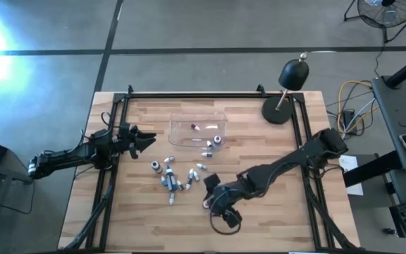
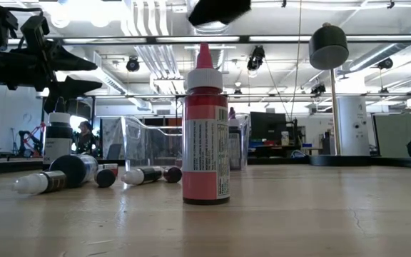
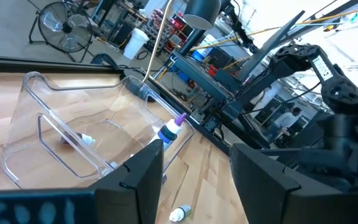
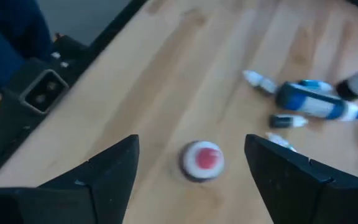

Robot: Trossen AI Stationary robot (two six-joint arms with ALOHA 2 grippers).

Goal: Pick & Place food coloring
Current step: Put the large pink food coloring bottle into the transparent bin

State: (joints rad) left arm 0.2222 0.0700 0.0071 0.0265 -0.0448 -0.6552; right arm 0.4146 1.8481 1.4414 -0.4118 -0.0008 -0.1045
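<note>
My right gripper next needs to take hold of the red food coloring bottle by its white cap, so that I can place the bottle in the clear tray.
A red food coloring bottle (image 2: 205, 128) with a white cap stands upright on the wooden table, near its front edge. My right gripper (image 4: 191, 143) hovers open above it and touches nothing; the bottle's cap (image 4: 202, 158) shows between the fingers. Several more small bottles (image 1: 169, 176) lie scattered on their sides left of it. One other lies and one stands upright in the clear tray (image 1: 197, 120) farther back. At the table's left my left gripper (image 1: 145, 137) waits open and level, pointing toward the tray.
A black desk lamp (image 1: 282, 106) stands at the far right corner. A black frame (image 1: 189, 94) runs round the table's edges. Blue and white bottles (image 4: 316, 106) lie close beside the red one. Bare wood lies in front of and right of my right arm.
</note>
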